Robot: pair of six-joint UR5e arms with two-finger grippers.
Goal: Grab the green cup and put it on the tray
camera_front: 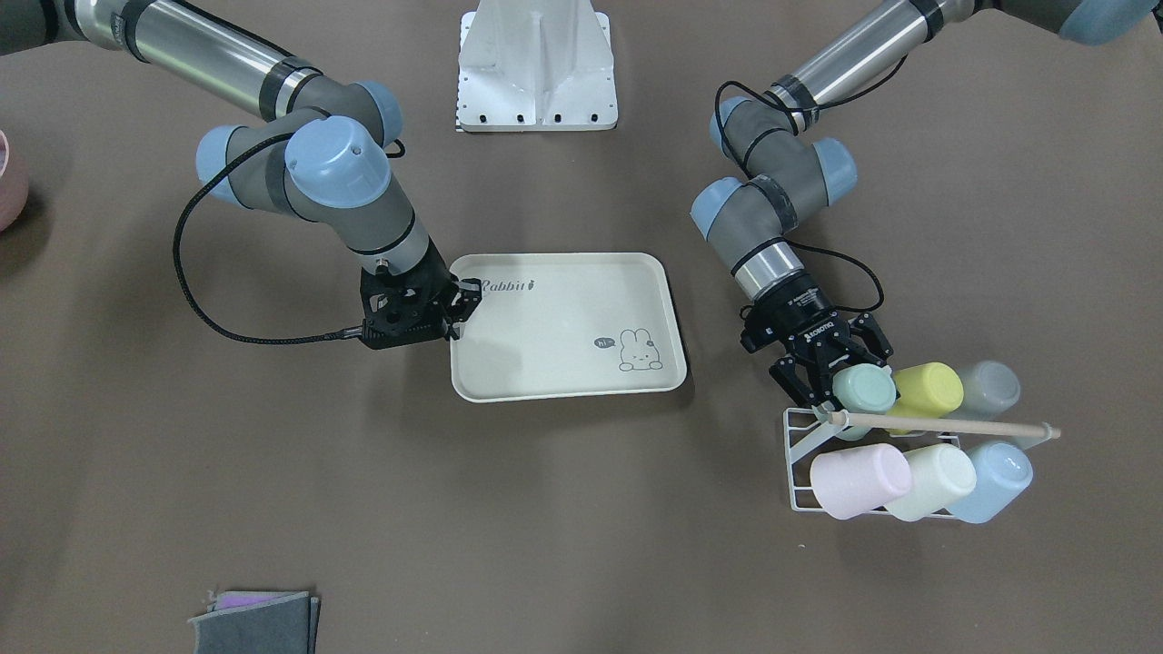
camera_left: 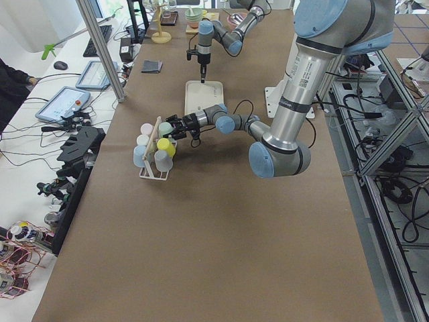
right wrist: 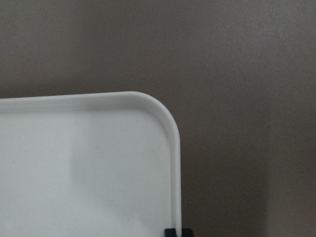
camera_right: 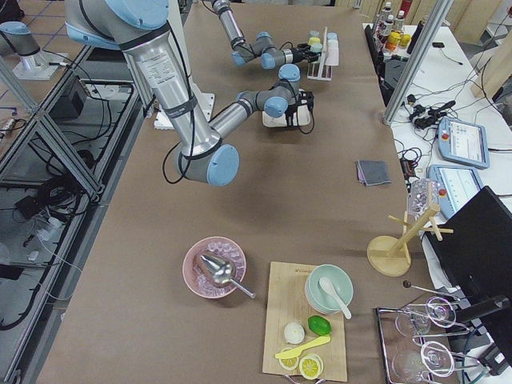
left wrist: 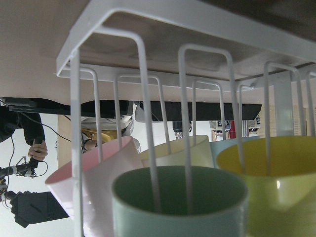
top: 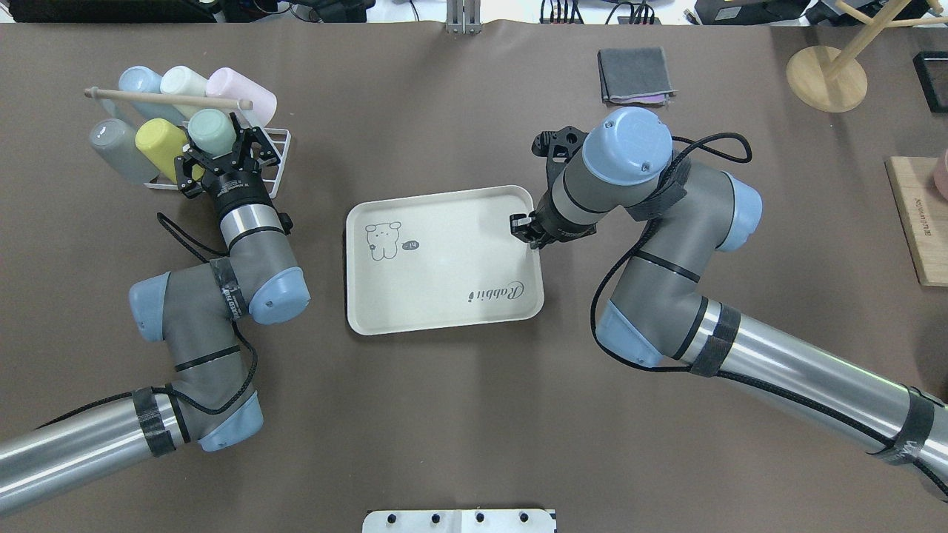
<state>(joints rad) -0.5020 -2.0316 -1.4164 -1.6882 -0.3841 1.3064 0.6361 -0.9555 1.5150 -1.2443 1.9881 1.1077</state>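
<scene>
My left gripper needs to lift the green cup up off the rack wires next, because it already holds the cup by its outer sides and the wires still reach into the cup's opening.
The green cup (camera_front: 863, 389) hangs tilted on a white wire rack (camera_front: 800, 454), in the row nearer the robot, next to a yellow-green cup (camera_front: 927, 389). My left gripper (camera_front: 831, 368) is closed on the green cup, with a finger on each side of the cup (top: 211, 132). In the left wrist view its mouth (left wrist: 180, 197) is close, with rack prongs inside it. The cream tray (camera_front: 545, 354) lies flat at mid-table and holds nothing. My right gripper (top: 522, 226) points down and is shut on the tray's rim near a corner (right wrist: 175, 148).
The rack also holds grey (camera_front: 990, 389), pink (camera_front: 859, 480), pale cream (camera_front: 940, 480) and blue (camera_front: 999, 480) cups under a wooden rod (camera_front: 945, 425). A folded grey cloth (top: 635, 74), a wooden stand (top: 826, 78) and a wooden board (top: 918, 222) lie at the far right.
</scene>
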